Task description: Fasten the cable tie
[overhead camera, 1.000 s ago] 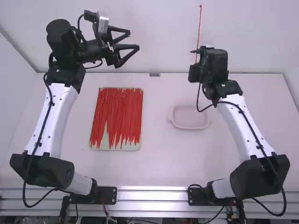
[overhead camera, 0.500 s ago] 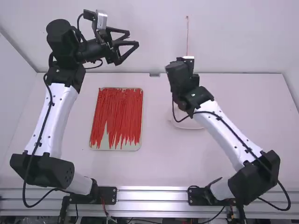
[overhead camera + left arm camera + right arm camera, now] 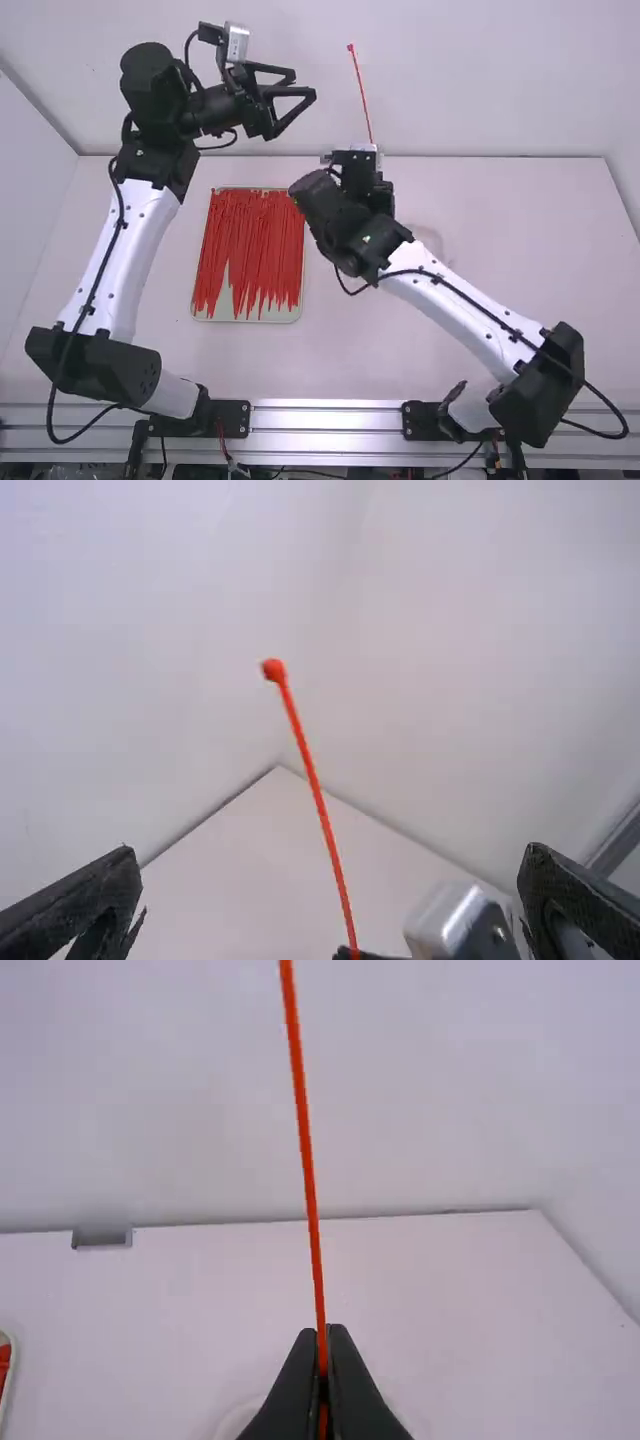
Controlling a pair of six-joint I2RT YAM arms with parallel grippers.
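Observation:
Next, my left gripper grabs the cable tie's bare upper end [image 3: 352,55] [image 3: 281,687] to fasten the cable tie. My right gripper's shut fingers cover the cable tie's lower end.
My right gripper [image 3: 371,150] is shut on the lower end of a single red cable tie [image 3: 361,95], which stands nearly upright above the middle of the table, its head at the top. In the right wrist view the fingers [image 3: 322,1345] pinch the strip [image 3: 303,1160] between them. My left gripper [image 3: 305,84] is held high at the back left, open wide, with its fingertips pointing toward the tie and a short gap left of it. In the left wrist view the tie [image 3: 312,780] rises between the two spread fingers [image 3: 90,905] without touching them.
A tray [image 3: 245,318] of dozens of loose red cable ties lies on the table's left half. A white dish [image 3: 240,1412] sits under the right arm, mostly hidden. A small grey bracket [image 3: 330,158] marks the table's back edge. The right half of the table is bare apart from the dish.
The right arm has swung left from the right side to the table's middle, carrying the upright tie. The left gripper shifted slightly right, toward the tie.

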